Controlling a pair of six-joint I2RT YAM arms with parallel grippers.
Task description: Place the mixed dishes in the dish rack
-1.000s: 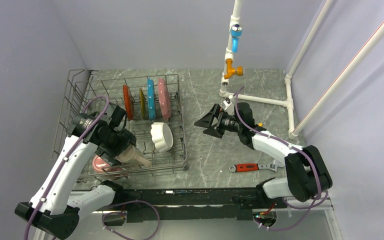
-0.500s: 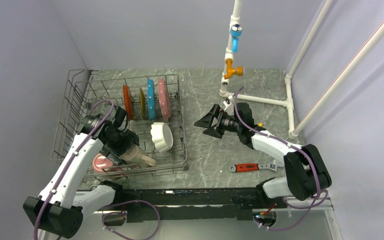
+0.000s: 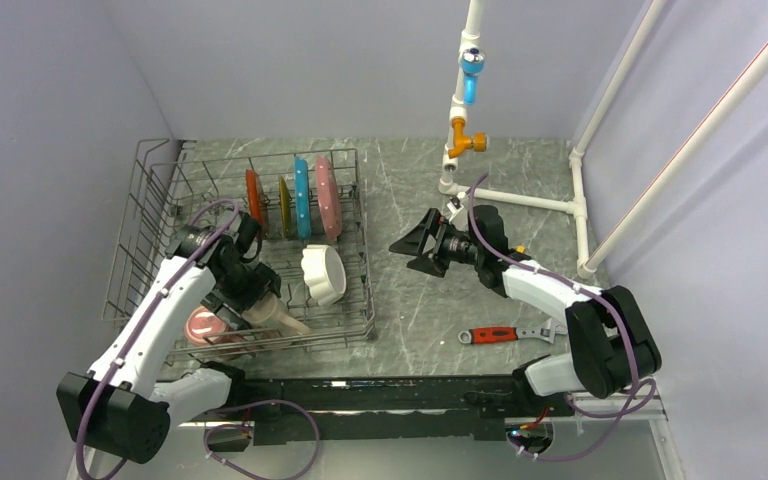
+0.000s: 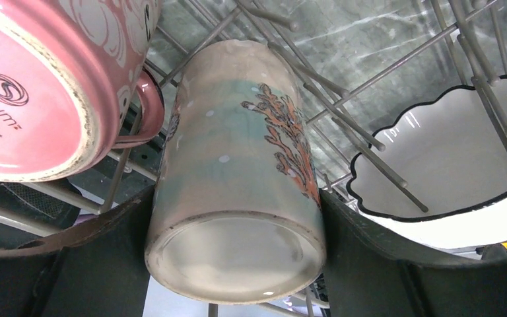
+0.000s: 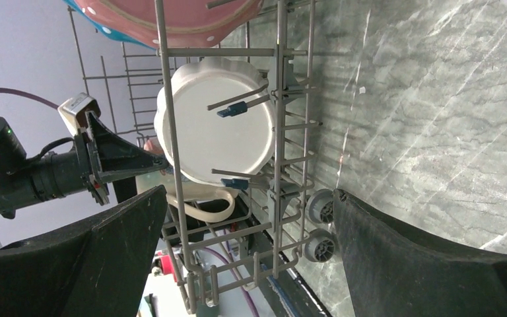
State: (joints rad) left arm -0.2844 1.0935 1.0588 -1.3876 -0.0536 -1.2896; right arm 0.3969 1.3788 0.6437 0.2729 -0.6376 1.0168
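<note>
The cream cup (image 4: 237, 172), tilted over the dish rack's bottom, would rest there, its far end among the rack's wires, so my left gripper releases it now.
The grey wire dish rack (image 3: 360, 300) stands at the left of the table. A red-brown plate (image 3: 253, 203), a blue plate (image 3: 302, 197) and a pink dotted plate (image 3: 327, 197) stand upright in its tines. The white scalloped bowl (image 3: 323, 273) leans on its side in the tines. The pink mug (image 3: 203, 326) lies at the rack's front left. My left gripper (image 3: 256, 303) is shut on the base of the cream cup (image 4: 237, 172), held tilted over the rack floor between mug (image 4: 33, 86) and bowl (image 4: 442, 172). My right gripper (image 3: 412, 245) is open and empty over the table, right of the rack.
A thin dark-yellow plate (image 3: 284, 207) stands between the red-brown and blue plates. A red-handled wrench (image 3: 497, 334) lies on the table at the front right. A white pipe frame (image 3: 520, 198) with a blue and orange valve (image 3: 471, 62) stands at the back right. Grey walls close three sides.
My left arm has moved down and lowered the cream cup, low in the rack. The right arm has not moved.
</note>
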